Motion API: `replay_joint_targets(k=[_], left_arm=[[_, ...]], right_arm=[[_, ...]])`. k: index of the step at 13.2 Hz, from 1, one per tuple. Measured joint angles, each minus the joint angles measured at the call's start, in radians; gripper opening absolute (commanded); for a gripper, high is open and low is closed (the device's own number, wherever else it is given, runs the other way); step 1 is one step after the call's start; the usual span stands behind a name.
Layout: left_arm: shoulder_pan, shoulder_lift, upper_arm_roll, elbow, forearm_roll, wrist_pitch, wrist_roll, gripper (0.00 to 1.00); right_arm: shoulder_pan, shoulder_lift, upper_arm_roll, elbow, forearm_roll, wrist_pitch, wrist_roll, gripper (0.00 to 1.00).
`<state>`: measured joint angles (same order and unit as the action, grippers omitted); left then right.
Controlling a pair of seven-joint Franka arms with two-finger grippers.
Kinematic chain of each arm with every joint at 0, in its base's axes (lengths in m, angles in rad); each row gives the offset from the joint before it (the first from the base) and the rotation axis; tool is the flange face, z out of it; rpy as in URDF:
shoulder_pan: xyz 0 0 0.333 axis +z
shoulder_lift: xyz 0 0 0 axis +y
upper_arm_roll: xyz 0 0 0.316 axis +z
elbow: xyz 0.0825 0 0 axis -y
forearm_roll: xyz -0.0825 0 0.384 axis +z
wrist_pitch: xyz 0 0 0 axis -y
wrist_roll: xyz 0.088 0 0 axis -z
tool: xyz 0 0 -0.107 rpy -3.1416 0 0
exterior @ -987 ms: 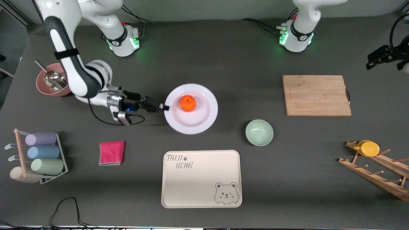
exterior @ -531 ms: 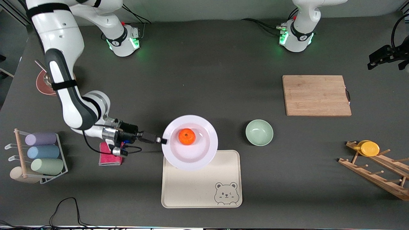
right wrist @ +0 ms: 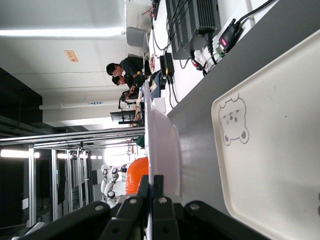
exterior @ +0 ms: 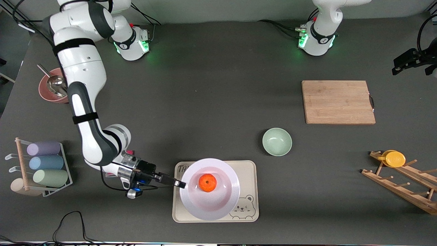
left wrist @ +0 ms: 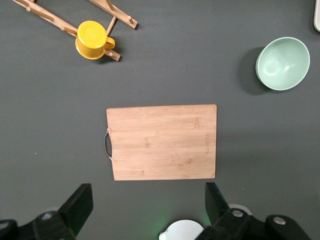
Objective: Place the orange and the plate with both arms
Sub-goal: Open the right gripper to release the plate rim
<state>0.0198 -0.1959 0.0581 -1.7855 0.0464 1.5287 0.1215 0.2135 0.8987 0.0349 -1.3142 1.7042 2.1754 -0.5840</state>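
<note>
Dark tabletop still shows between the plate's bottom (right wrist: 175, 160) and the cream tray (right wrist: 275, 140), so my right gripper lowers the plate next before opening.
The pale plate (exterior: 218, 205) is held over the cream bear tray (exterior: 247, 167), level, with the orange (exterior: 207, 182) in its centre. My right gripper (exterior: 181, 184) is shut on the plate's rim at the edge toward the right arm's end of the table. In the right wrist view the plate (right wrist: 165, 145) shows edge-on between the right gripper's (right wrist: 151, 182) pads, with the orange (right wrist: 136, 175) on it and the tray (right wrist: 270, 150) just below. My left gripper (left wrist: 147, 197) waits high up, open and empty, over the table beside the cutting board (left wrist: 162, 141); it also shows in the front view (exterior: 409, 61).
A mint-green bowl (exterior: 277, 141) sits beside the tray toward the left arm's end. The cutting board (exterior: 338, 101) lies farther from the front camera. A wooden rack (exterior: 403, 184) carries a yellow cup (exterior: 394, 158). A wire rack of cups (exterior: 44, 164) and a pink bowl (exterior: 51, 89) stand at the right arm's end.
My right arm has carried the plate with the orange from mid-table toward the front camera, and it is now over the bear tray. The left arm has not moved.
</note>
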Motion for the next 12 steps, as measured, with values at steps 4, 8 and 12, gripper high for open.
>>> replay_joint_targets(k=[4,8,12], left_arm=[[0.000,0.011,0.002,0.000,0.000,0.033,-0.002,1.00],[0.000,0.016,0.002,-0.008,0.000,0.032,-0.003,1.00],[0.000,0.016,0.002,-0.027,0.000,0.030,-0.003,1.00]], right_arm=[[0.007,0.104,0.000,0.059,0.000,0.007,-0.088,0.00],[0.006,0.177,0.000,0.061,0.033,0.007,-0.244,0.00],[0.008,0.211,0.000,0.061,0.048,0.006,-0.326,0.00]])
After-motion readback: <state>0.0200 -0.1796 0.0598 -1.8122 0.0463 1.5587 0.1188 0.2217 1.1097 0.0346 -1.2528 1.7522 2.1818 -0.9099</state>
